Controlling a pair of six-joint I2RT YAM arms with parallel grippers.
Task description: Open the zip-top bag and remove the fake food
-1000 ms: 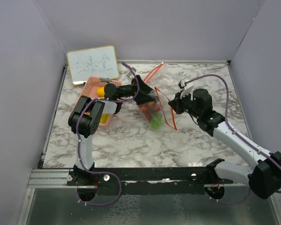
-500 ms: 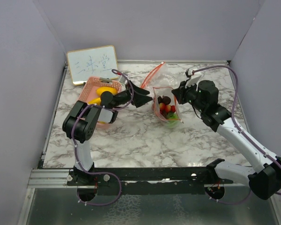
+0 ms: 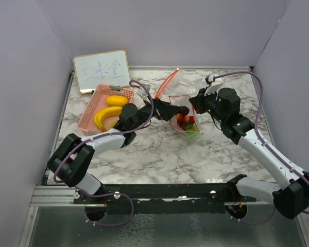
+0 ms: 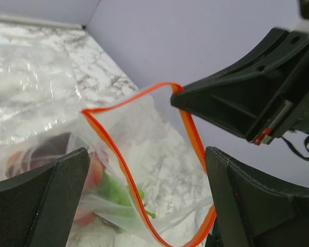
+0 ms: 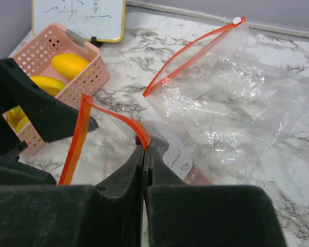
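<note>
The bag's opening has to be held open to take out the fake food, so the left gripper should next pinch the bag's orange rim (image 3: 172,121) (image 4: 118,164) opposite the right gripper.
The zip-top bag (image 3: 187,125) hangs upright over the marble, its orange rim (image 4: 118,164) spread open. Inside lies fake food: several red pieces (image 3: 184,118), a green piece (image 4: 116,193) and a dark purple bit (image 4: 46,154). My right gripper (image 3: 194,105) is shut on the bag's orange rim (image 5: 144,139) and holds it up. My left gripper (image 3: 177,110) is open at the bag's mouth, its fingers (image 4: 46,195) on either side of the rim, with nothing between them but the bag. A yellow banana (image 3: 107,114) and a yellow oval lemon (image 3: 117,100) lie in the pink basket (image 3: 90,112).
A second clear bag (image 5: 237,77) with an orange zip lies flat at the back of the marble table (image 3: 144,149). A small whiteboard (image 3: 102,70) leans at the back left. Grey walls close in the left, back and right sides.
The right gripper lifted the bag from lying tilted to hanging upright. The left arm stretched out low to the right, and its gripper opened wider and reached the bag's mouth.
</note>
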